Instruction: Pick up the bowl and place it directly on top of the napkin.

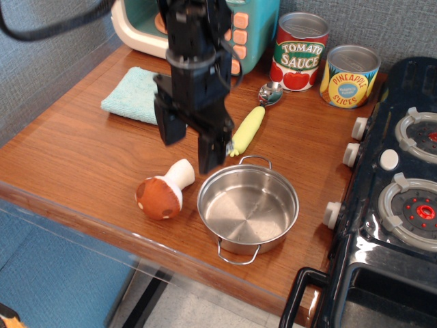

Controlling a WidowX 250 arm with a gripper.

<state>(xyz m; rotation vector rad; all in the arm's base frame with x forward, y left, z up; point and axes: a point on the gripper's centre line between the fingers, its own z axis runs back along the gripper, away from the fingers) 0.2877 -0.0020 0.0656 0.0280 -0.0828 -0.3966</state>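
Note:
My gripper needs to take hold of the bowl [248,208] by its rim between the loop handles next, and then I need to set the bowl on top of the napkin [134,95].
The bowl [248,208] is a shallow shiny steel pot with two wire loop handles, standing empty near the table's front edge. The napkin [134,95] is a folded light turquoise cloth at the back left, partly hidden behind the arm. My gripper [190,150] is black, open and empty, its fingers pointing down. It hangs above the table just left of and behind the bowl's far-left rim, between the bowl and the napkin. One fingertip [208,161] is close to the rim; I cannot tell whether it touches.
A toy mushroom [164,191] lies left of the bowl. A metal spoon [270,93] with a yellow-green handle lies behind it. Tomato sauce [300,52] and pineapple cans [349,76] stand at the back. A toy microwave [235,31] is behind the napkin. A black stove [403,205] is on the right.

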